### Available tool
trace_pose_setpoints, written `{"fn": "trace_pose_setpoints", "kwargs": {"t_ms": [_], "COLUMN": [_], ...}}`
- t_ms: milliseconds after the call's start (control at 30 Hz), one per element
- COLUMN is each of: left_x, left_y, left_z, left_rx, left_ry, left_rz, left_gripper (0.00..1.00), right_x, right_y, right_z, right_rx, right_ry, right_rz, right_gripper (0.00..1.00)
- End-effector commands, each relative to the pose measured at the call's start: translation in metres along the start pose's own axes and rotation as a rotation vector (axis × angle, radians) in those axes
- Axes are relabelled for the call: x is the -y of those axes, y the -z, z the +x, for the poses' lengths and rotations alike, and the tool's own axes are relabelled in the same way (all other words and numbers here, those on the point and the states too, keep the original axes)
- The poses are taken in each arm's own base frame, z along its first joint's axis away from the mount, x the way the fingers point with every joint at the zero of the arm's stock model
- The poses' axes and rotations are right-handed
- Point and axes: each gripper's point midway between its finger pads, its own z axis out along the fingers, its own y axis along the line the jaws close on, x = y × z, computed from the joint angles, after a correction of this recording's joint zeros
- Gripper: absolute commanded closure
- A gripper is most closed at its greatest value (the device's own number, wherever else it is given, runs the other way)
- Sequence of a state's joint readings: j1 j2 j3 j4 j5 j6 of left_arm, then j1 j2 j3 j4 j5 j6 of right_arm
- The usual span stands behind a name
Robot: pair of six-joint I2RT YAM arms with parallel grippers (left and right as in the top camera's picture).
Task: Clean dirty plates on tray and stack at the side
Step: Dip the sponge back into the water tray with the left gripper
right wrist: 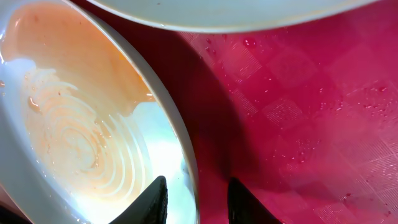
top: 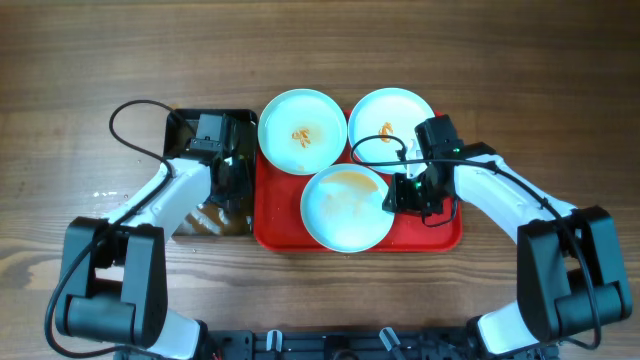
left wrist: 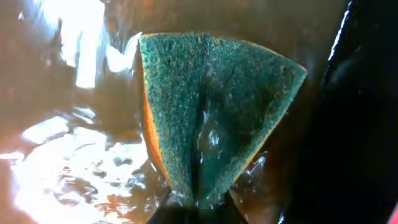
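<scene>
I need to tilt the front plate and stack it aside, so I should next use my right gripper to grab it by its rim farthest from the black tray (right wrist: 195, 189).
Three pale blue plates lie on the red tray (top: 438, 236). The back left plate (top: 302, 131) and back right plate (top: 385, 122) each carry a small orange smear. On the front plate (top: 345, 212) the sauce is spread into a wet orange film with swirl marks (right wrist: 74, 137). My right gripper (top: 400, 196) (right wrist: 198, 202) is open, its fingers straddling this plate's right rim, one over the plate and one over the tray. My left gripper (top: 236, 185) (left wrist: 199, 208) is shut on a folded green sponge (left wrist: 211, 112) over the black tray.
The black tray (top: 180, 118) stands left of the red tray and holds shallow water (left wrist: 68, 174). The back right plate's edge (right wrist: 217, 12) hangs just beyond my right fingers. Wet red tray floor (right wrist: 298, 112) lies to their right. Wooden table surrounds both trays.
</scene>
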State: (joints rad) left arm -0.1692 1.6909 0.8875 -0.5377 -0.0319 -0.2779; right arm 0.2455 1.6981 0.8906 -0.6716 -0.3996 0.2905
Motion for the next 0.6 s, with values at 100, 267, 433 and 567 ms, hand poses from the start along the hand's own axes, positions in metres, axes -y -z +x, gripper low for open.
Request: {"fn": "trace_pose_setpoints", "kwargs": {"t_ms": [100,267,433,567], "left_x": [-0.015,-0.006,0.012,0.012], "left_y": [0.001,0.003,-0.004,-0.013], "left_z": [-0.016,-0.039,-0.041,-0.035], "left_rx": [0.069,0.164,0.156,0.122], "left_ry": [-0.002,0.007,0.002,0.000], "left_rz": [-0.098,-0.061,0.035,0.034], "left_gripper": [0.35,0.28,0.29,0.54], "right_x": [0.003,0.003,0.003,0.003], "right_y": [-0.003,-0.003,-0.003,-0.003], "right_z": [0.001,0.001,0.001,0.001], "right_rx": [-0.010,-0.010,-0.010,-0.010], "right_ry": [-0.006,-0.007,-0.007,-0.006], "right_rz": [0.010,0.010,0.010,0.009], "right_gripper": [0.67,0.67,0.67,0.67]}}
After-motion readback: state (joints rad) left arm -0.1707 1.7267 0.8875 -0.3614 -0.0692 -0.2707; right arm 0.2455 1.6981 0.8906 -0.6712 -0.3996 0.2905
